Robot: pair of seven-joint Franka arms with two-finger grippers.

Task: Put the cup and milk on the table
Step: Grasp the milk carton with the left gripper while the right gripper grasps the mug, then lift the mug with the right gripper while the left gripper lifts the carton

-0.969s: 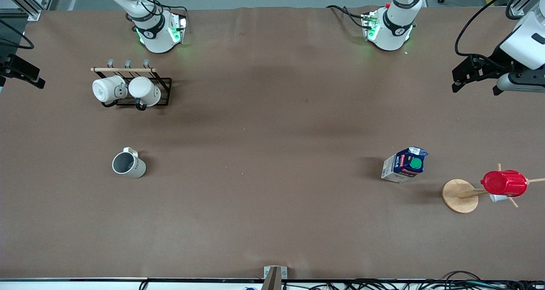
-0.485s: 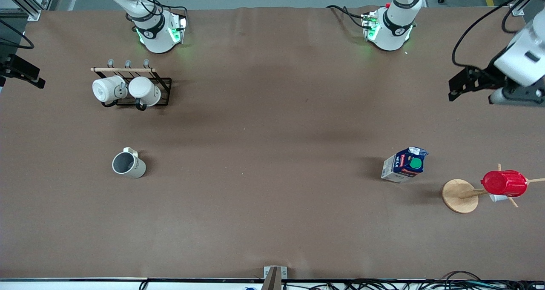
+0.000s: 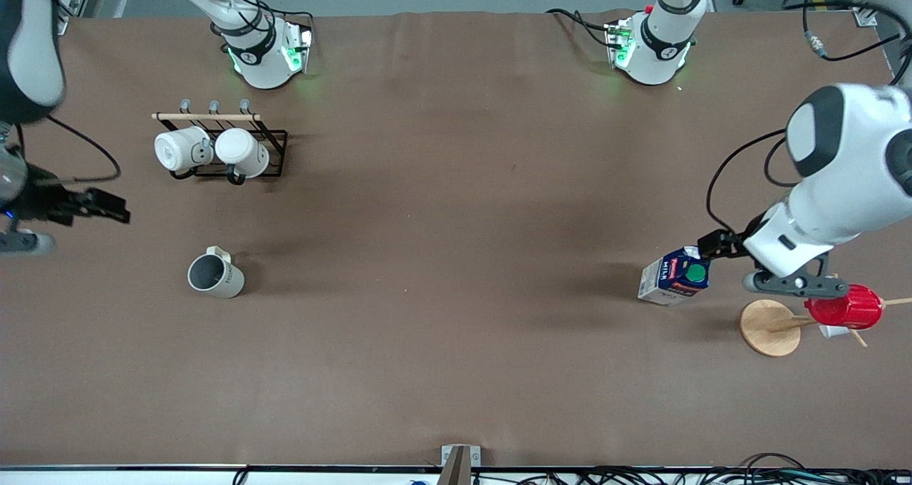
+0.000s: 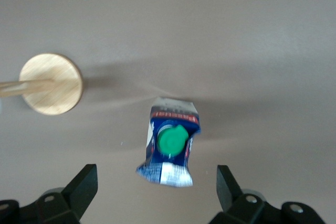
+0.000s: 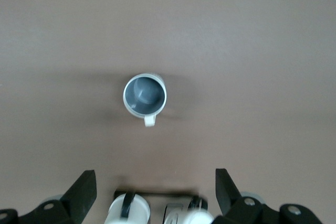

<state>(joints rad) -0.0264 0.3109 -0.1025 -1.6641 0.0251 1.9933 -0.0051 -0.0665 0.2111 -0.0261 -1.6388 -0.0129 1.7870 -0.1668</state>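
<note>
My left gripper grabs the milk by its green-capped top (image 3: 692, 268) next, to place it on the tabletop beside the cup (image 3: 216, 275).
The cup (image 3: 216, 275), cream-white with a grey inside, stands upright on the brown table (image 3: 456, 257) toward the right arm's end. The milk (image 3: 677, 277), a blue and white carton with a green cap, stands toward the left arm's end. My left gripper (image 3: 714, 246) is open and empty, up in the air just beside the milk's top. In the left wrist view the milk (image 4: 170, 142) lies just ahead of the left gripper (image 4: 156, 178). My right gripper (image 3: 112, 211) is open and empty over the table's end. In the right wrist view the cup (image 5: 144, 95) lies ahead of the right gripper (image 5: 155, 179).
A black wire rack (image 3: 274, 143) with two bright white mugs (image 3: 214, 152) stands farther from the front camera than the cup. A wooden mug tree with a round base (image 3: 769, 327) carries a red ribbed cup (image 3: 844, 307) close beside the milk and the left arm.
The left arm swung from the table's end toward the front camera, to beside the milk's top. The right arm came in from the table's end toward the cup. The cup and the milk have not moved.
</note>
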